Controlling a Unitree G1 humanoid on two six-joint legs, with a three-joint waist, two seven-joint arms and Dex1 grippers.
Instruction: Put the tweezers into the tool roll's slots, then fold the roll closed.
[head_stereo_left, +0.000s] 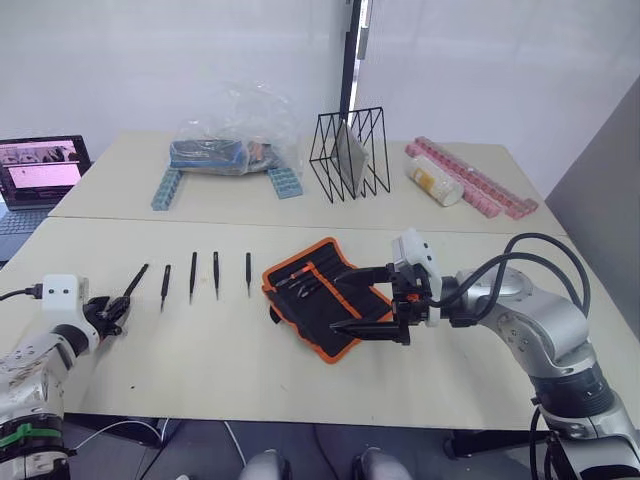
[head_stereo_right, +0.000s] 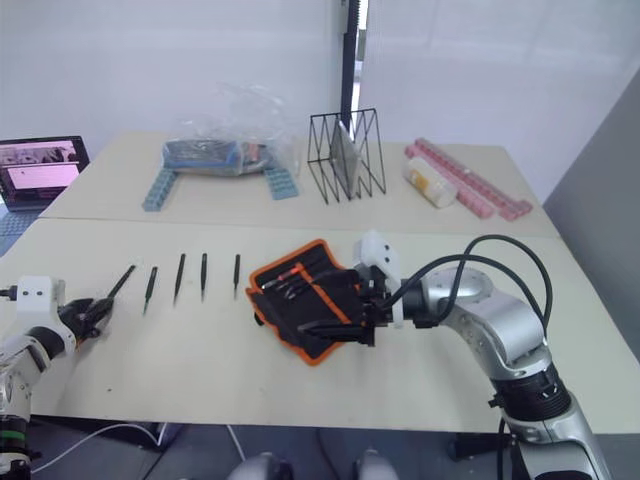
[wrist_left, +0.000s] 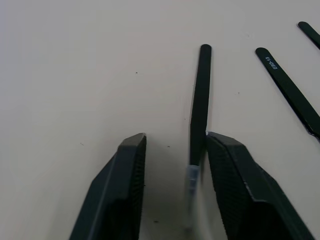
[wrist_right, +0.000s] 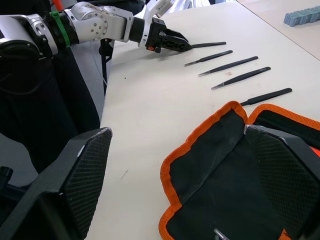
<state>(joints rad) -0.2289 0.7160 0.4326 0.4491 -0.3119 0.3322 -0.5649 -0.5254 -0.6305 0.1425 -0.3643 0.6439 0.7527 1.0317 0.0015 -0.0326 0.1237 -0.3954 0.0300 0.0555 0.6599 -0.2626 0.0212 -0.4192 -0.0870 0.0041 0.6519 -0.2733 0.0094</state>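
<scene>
The tweezers will next be grabbed with my left gripper by their clear-capped tip, so their bare end stays free to slide into the tool roll's slots.
Several slim black tweezers lie in a row on the table, left of the tool roll. The roll lies open, black with orange edging, its slots facing up. My left gripper is open at the tip of the leftmost tweezers, which rest on the table between its fingers, against one finger. My right gripper is open wide over the roll's right half; one finger is above the fabric, the other is beside the roll's near edge.
On the far table stand a plastic bag of parts, two blue toothed bars, a black wire rack, a white bottle and pink bars. A laptop sits far left. Bare tabletop lies in front of the tweezers.
</scene>
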